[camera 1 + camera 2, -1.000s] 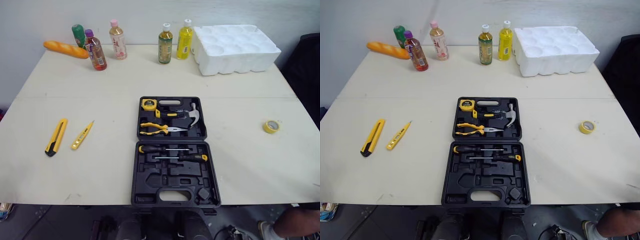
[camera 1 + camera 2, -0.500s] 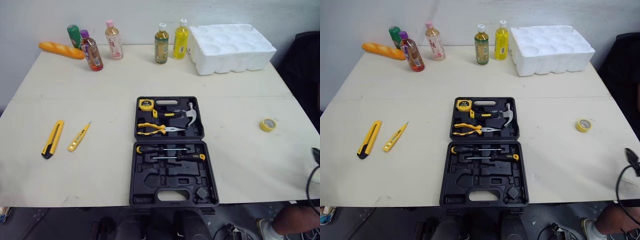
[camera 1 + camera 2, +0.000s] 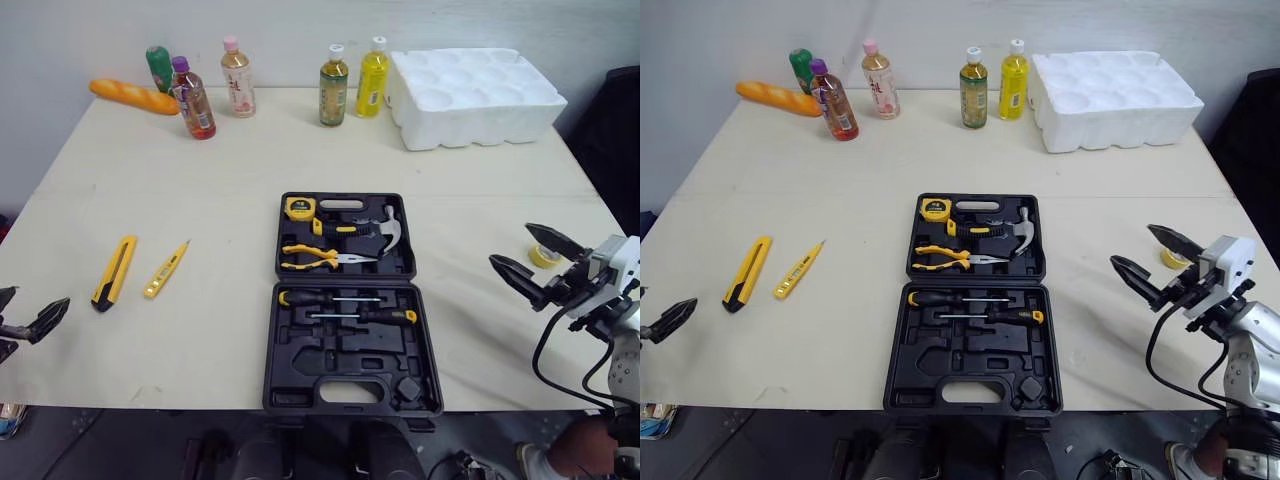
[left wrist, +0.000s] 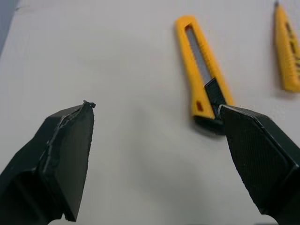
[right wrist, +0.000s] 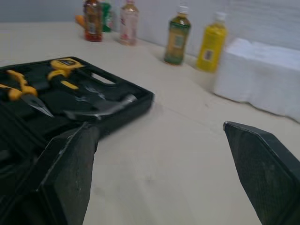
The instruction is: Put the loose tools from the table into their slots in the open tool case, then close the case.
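My left gripper grabs the screwdriver by its wide yellow handle end (image 3: 157, 284) next, since the tester screwdriver's thin pointed tip (image 3: 187, 242) lies on the tabletop.
The black tool case (image 3: 345, 300) lies open at the table's middle, with a tape measure, hammer (image 5: 101, 108), pliers and two screwdrivers in their slots. A yellow utility knife (image 3: 113, 272) and a yellow tester screwdriver (image 3: 165, 270) lie loose on the left. A yellow tape roll (image 3: 545, 258) lies on the right. My left gripper (image 3: 25, 310) hovers open at the near left edge, short of the knife (image 4: 202, 89). My right gripper (image 3: 512, 246) is open beside the case, just in front of the tape roll.
Several drink bottles (image 3: 332, 85) and a bread loaf (image 3: 132, 97) stand along the far edge. A white foam tray (image 3: 475, 95) sits at the far right. The table edge (image 3: 150, 408) runs close in front of the case.
Both grippers have come up into view, the left at the near left edge and the right beside the tape roll. The tools and case lie as before.
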Robot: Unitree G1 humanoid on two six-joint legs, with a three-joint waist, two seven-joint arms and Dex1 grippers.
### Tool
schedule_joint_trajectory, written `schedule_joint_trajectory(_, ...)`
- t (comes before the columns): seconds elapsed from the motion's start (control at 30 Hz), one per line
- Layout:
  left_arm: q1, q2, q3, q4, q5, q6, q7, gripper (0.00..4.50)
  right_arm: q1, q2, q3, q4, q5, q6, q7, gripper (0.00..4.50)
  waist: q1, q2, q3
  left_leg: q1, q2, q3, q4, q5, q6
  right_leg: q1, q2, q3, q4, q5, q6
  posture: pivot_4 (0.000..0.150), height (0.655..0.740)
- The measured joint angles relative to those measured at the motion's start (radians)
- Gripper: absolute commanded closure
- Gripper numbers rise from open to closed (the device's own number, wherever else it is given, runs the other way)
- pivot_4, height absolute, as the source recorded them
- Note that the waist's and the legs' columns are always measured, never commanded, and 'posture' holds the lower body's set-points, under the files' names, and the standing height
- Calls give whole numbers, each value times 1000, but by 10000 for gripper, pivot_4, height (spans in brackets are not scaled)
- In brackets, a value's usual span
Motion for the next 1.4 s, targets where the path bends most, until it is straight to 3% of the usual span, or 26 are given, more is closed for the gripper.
schedule_joint_trajectory(0.27,-22,32,-96,-188,6,92,-37,0,19,32,83,-171,20,29,67,899,2,0,0,-1,-1,0,3,0,2,1,0,0,-1,0,1,1500,7400)
schedule_joint_trajectory(0.53,-162,-32,-252,-349,-12,314,104,0,-23,59,156,-227,31,37,130,899,2,-1,0,-1,0,0,2,1,1,0,1,0,0,0,1,1500,7400)
schedule_joint_trajectory(0.93,-390,-73,-428,-261,31,596,267,0,-29,58,213,-304,27,80,141,899,5,-1,0,-1,-1,0,3,1,1,1,1,0,1,0,1,1500,7400)
schedule_joint_trajectory(1.37,-518,-99,-537,-123,85,566,252,0,-37,58,236,-384,11,145,63,899,7,-2,0,-1,-1,0,4,2,1,1,1,0,1,0,1,1500,7400)
schedule_joint_trajectory(1.4,-527,-104,-538,-108,85,560,249,2610,-38,58,237,-384,9,145,61,321,9,-2,0,-1,-1,0,4,2,1,1,1,-1,1,0,1,1500,7400)
